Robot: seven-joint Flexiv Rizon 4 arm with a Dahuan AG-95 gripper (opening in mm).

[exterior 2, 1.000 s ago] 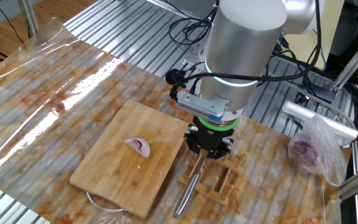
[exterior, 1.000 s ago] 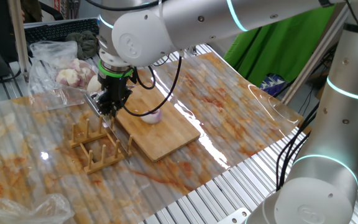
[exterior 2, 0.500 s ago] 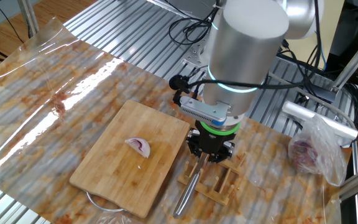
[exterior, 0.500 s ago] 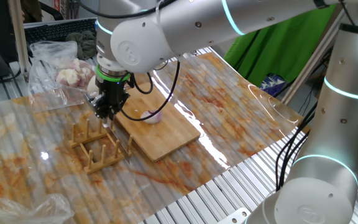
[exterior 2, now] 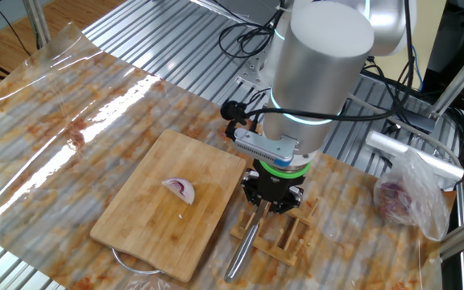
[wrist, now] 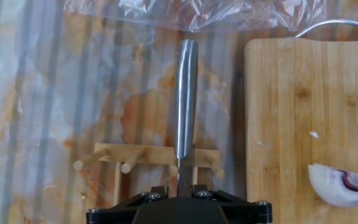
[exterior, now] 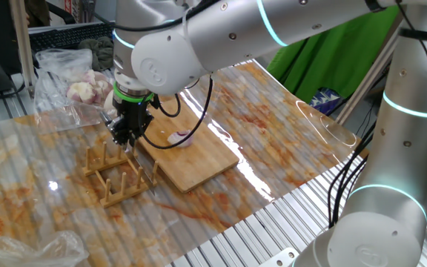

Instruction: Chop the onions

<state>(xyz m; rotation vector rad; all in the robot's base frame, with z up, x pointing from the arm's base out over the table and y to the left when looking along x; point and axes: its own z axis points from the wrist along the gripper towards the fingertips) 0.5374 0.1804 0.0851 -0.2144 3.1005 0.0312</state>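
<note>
I will grab the knife with my gripper next by the flat sides of the blade [wrist: 183,178], because the knife's steel handle [wrist: 186,99] is rounded.
A small curved onion wedge [exterior: 180,139] with a purple edge lies on the bamboo board [exterior: 191,167]. It also shows in the other fixed view [exterior 2: 180,190] and at the hand view's lower right [wrist: 342,185]. A knife with a steel handle [exterior 2: 244,246] rests in a wooden rack [exterior 2: 284,234] beside the board. My gripper [exterior 2: 271,201] is low over the rack, nearly closed. Its fingers stand on either side of the knife [wrist: 186,99] where it meets the rack [wrist: 114,155]. The blade is partly hidden under the gripper [wrist: 184,190].
A plastic bag of whole peeled bulbs [exterior: 80,85] lies behind the rack. Another crumpled bag [exterior: 35,248] is at the front left. A clear stained sheet covers the table. A metal loop [wrist: 334,25] sticks out past the board's end.
The arm has shifted slightly and the gripper has sunk a little over the rack. The knife and the onion wedge have not moved.
</note>
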